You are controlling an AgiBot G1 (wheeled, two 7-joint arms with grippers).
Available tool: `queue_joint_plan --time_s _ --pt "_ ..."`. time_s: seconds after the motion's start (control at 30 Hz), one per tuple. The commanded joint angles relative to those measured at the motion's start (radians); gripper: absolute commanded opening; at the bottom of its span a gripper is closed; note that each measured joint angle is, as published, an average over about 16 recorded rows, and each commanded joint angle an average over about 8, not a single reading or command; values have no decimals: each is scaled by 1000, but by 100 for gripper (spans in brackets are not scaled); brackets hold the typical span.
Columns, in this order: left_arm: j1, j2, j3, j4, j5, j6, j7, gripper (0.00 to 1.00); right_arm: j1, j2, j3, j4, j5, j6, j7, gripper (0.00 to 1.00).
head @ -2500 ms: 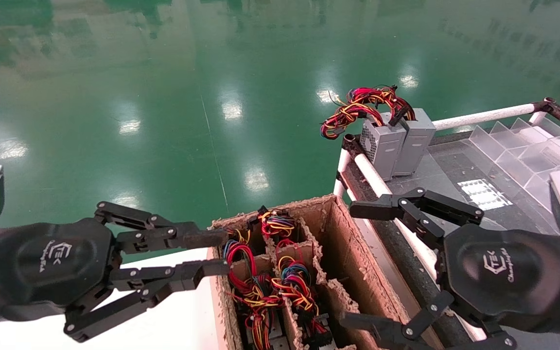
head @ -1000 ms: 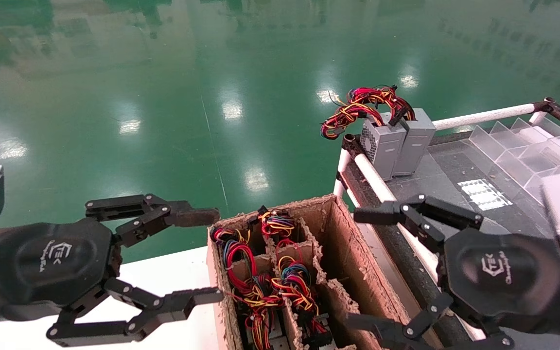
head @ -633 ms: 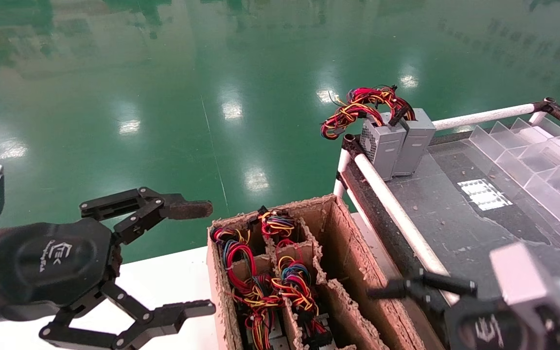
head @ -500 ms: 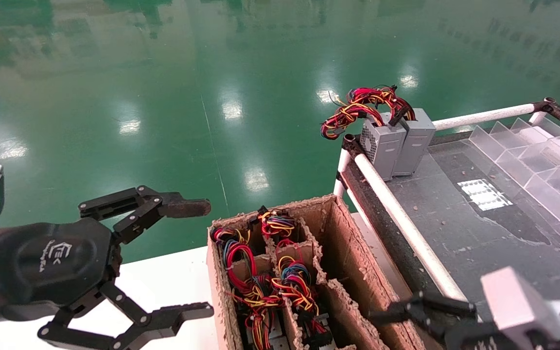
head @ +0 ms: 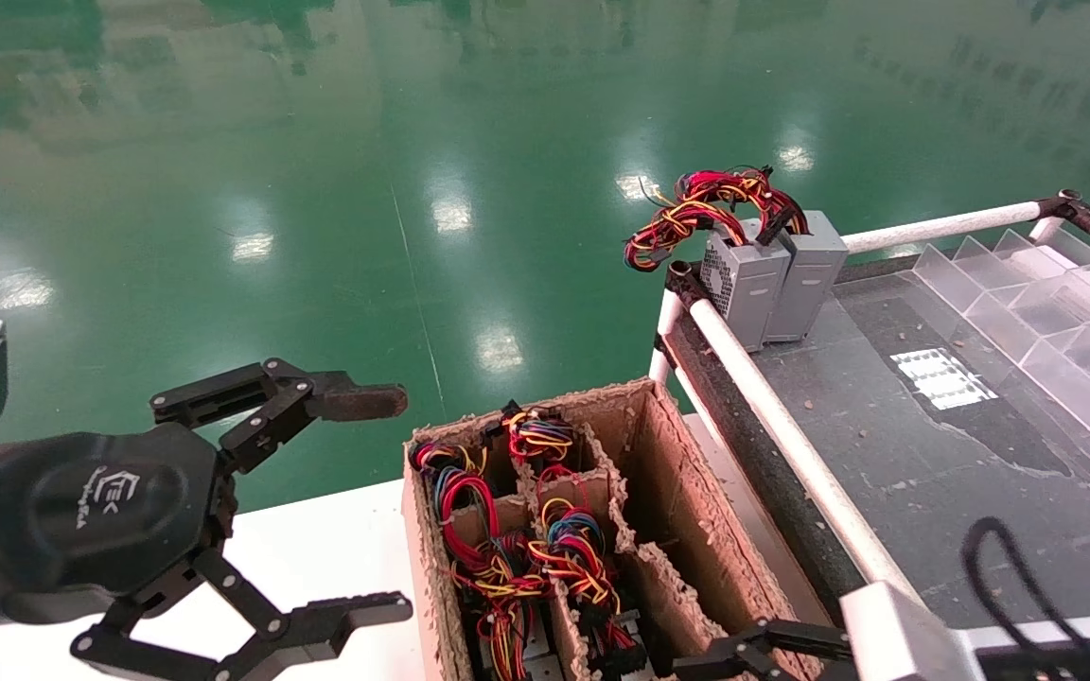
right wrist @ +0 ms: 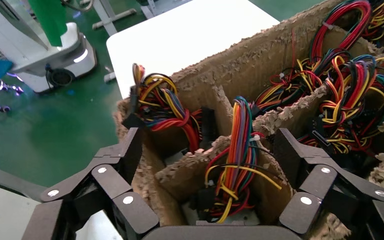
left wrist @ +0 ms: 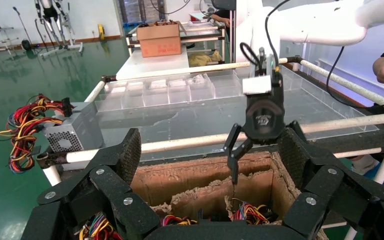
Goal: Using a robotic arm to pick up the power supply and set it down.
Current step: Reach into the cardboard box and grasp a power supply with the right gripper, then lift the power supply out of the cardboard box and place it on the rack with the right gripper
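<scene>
The robot's right gripper should grab the power supply next by its multicoloured wire bundle [right wrist: 240,140], and then it can lift the power supply out of the cardboard box [right wrist: 162,195].
The power supply [right wrist: 245,218] sits deep in a cell of the cardboard box, its grey top under an upright bundle of orange, yellow and red wires [right wrist: 237,145]. In the right wrist view my right gripper [right wrist: 208,145], the robotic arm with all-black fingers, is open and straddles that cell just above its torn walls, touching nothing. The head view shows only part of the right gripper [head: 744,653] at the box's near end. My left gripper [head: 403,503], with a worn brownish pad, hangs wide open beside the box's left wall. The left wrist view faces the right gripper [left wrist: 260,160] across the box.
The cardboard box [head: 687,511] has ragged dividers and several wire-filled cells. Two grey boxes with drooping wire tangles [head: 763,274] stand at the dark table's far corner. A white rail [head: 772,416] edges that table. Clear plastic bins [head: 1028,303] lie at its right.
My right gripper swung from above the table rail down to the box's near end. My left gripper opened wide and drew slightly back from the box wall.
</scene>
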Motion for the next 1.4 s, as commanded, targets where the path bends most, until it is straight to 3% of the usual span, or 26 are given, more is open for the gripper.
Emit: queue_joint_plan --time_s 0.03,0.57,0.97,1.4 --pt "0 0 0 0 0 0 0 100 6 -22 -12 -16 -21 6 -19 0" --pt "0 -1 1 0 -1 -1 1 100 1 -104 -23 -41 -74 68 -129 0" --pt "0 -1 2 0 -1 -1 1 100 -25 -102 -17 -18 -90 113 -153 0" --pt "-1 -1 3 0 -2 -1 2 100 -49 -78 8 -14 -37 106 -166 0"
